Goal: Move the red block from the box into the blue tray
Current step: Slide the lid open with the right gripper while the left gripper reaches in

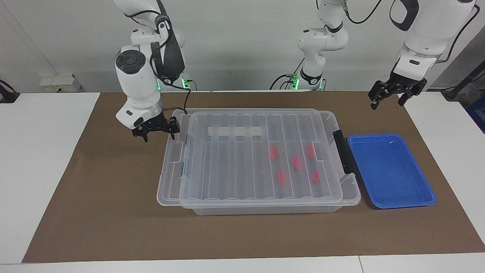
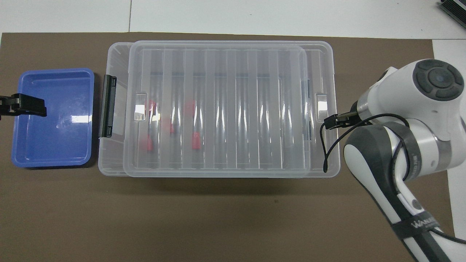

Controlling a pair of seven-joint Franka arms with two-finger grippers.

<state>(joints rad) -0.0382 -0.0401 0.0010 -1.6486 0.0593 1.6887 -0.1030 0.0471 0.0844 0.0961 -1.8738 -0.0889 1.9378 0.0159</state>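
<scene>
My right gripper grabs the lid by its overhanging end edge next, where fingers fit underneath, since the lid lies shifted past the box's end.
The box is a large clear bin in the middle of the brown mat, with its ribbed lid lying on top, slightly shifted. Several red blocks show through the lid toward the left arm's end; they also show in the overhead view. The blue tray sits empty beside the box at the left arm's end. My right gripper is open and empty, low beside the box's end at the right arm's end. My left gripper is open and empty, raised over the tray's outer edge.
A black clip handle is on the box's end next to the tray. A white tape strip shows under the lid. White tabletop borders the brown mat. A black cable hangs from the right wrist over the box's rim.
</scene>
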